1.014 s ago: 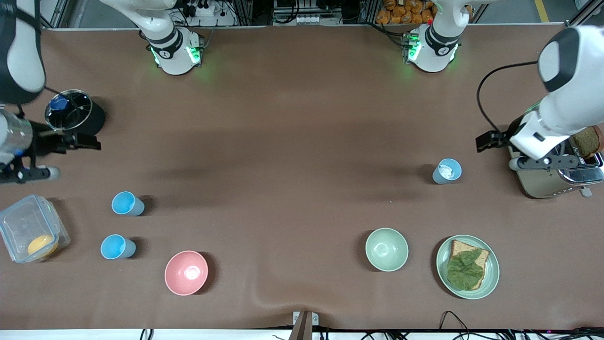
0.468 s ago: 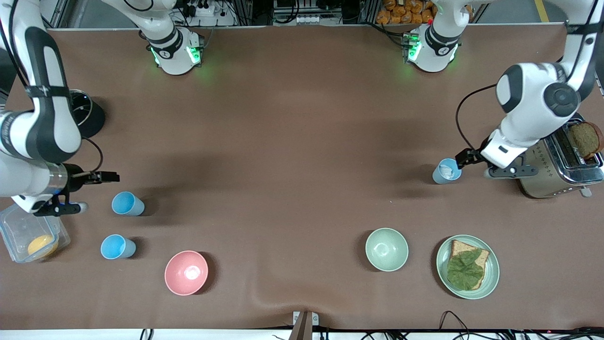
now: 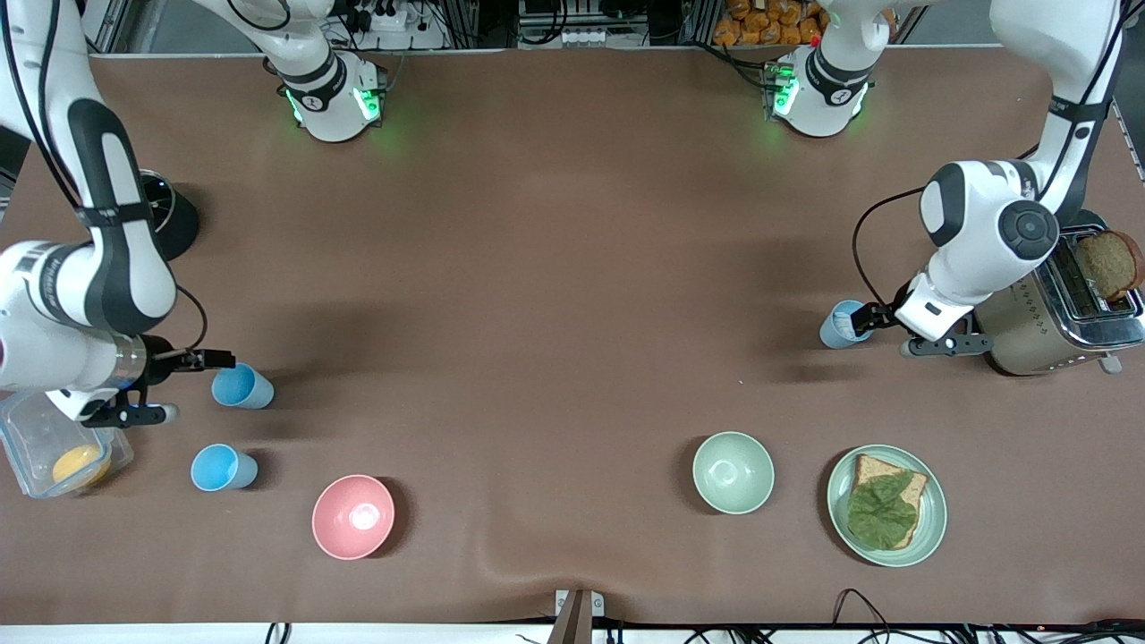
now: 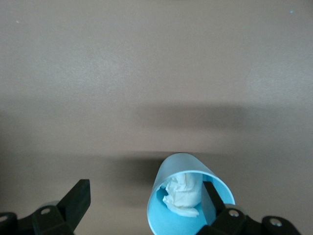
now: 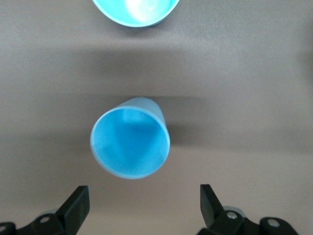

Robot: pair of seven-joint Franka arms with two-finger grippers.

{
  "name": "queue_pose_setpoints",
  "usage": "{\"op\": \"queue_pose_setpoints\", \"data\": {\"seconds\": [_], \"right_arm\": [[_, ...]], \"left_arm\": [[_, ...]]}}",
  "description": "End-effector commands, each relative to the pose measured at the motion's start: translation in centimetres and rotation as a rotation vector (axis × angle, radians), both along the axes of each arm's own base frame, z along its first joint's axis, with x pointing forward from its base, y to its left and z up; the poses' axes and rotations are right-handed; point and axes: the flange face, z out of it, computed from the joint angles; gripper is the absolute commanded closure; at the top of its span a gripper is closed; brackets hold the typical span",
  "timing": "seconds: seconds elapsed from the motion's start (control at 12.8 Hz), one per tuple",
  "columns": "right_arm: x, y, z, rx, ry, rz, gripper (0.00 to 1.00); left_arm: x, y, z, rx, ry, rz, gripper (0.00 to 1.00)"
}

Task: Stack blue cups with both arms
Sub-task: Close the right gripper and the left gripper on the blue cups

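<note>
Next, my left gripper grabs the cup with the crumpled paper (image 3: 844, 326), by its rim (image 3: 859, 305), to stack the blue cups.
A paler grey-blue cup (image 3: 839, 326) with crumpled white paper in it stands beside the toaster. My left gripper (image 3: 872, 315) is open at it. In the left wrist view, one of the fingers (image 4: 211, 198) is inside the cup (image 4: 188, 196), so the cup's wall is between the jaws of the left gripper (image 4: 144, 205). A sky-blue cup (image 3: 241, 387) stands toward the right arm's end. My right gripper (image 3: 215, 360) is open and empty just beside it; in the right wrist view this cup (image 5: 130, 143) lies just ahead of the right gripper (image 5: 144, 205). A second sky-blue cup (image 3: 222, 468) stands nearer the front camera.
A pink bowl (image 3: 352, 516), a pale green bowl (image 3: 733, 471) and a plate (image 3: 937, 519) with bread and lettuce lie near the front. A toaster (image 3: 1055, 326) stands by the left arm. A clear box (image 3: 36, 438) and a black container (image 3: 174, 224) stand by the right arm.
The right gripper has come from the black container to the sky-blue cup. The left gripper has come from the toaster to the paler cup, one finger now in it.
</note>
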Motion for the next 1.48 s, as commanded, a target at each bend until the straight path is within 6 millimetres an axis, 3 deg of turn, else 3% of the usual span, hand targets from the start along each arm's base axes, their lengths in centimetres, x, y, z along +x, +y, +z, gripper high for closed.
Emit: {"op": "queue_pose_setpoints", "data": {"seconds": [0.0, 0.31, 0.39, 0.55, 0.7, 1.09, 1.25, 1.4], "right_arm": [[0.8, -1.5, -2.4, 0.006, -0.042, 0.054, 0.0], [1.0, -1.3, -5.3, 0.01, -0.043, 0.051, 0.0], [1.0, -1.7, -5.6, 0.011, -0.054, 0.05, 0.0], [1.0, -1.8, -5.7, 0.015, -0.058, 0.046, 1.0], [0.8, -2.2, -5.7, 0.02, -0.056, 0.035, 1.0], [0.7, -2.3, -5.3, 0.022, -0.05, 0.033, 1.0], [0.7, -1.3, -3.4, 0.03, -0.024, 0.037, 1.0], [0.8, 0.6, -0.2, 0.075, -0.002, 0.035, 1.0]], "left_arm": [[0.2, 1.1, -0.8, -0.007, -0.003, -0.003, 0.0], [-0.2, 0.9, -2.0, -0.01, 0.021, -0.005, 0.03], [-0.2, 0.8, -2.0, -0.009, 0.021, -0.008, 0.16], [-0.2, 0.1, -2.1, -0.01, 0.022, -0.02, 0.62], [-0.1, -1.2, -2.0, -0.018, 0.02, -0.041, 1.0], [1.3, -4.7, 0.2, -0.036, -0.028, -0.056, 1.0], [1.9, -6.5, 1.2, -0.049, -0.047, -0.033, 1.0], [2.4, -8.7, 2.3, -0.065, -0.063, -0.012, 1.0]]}}
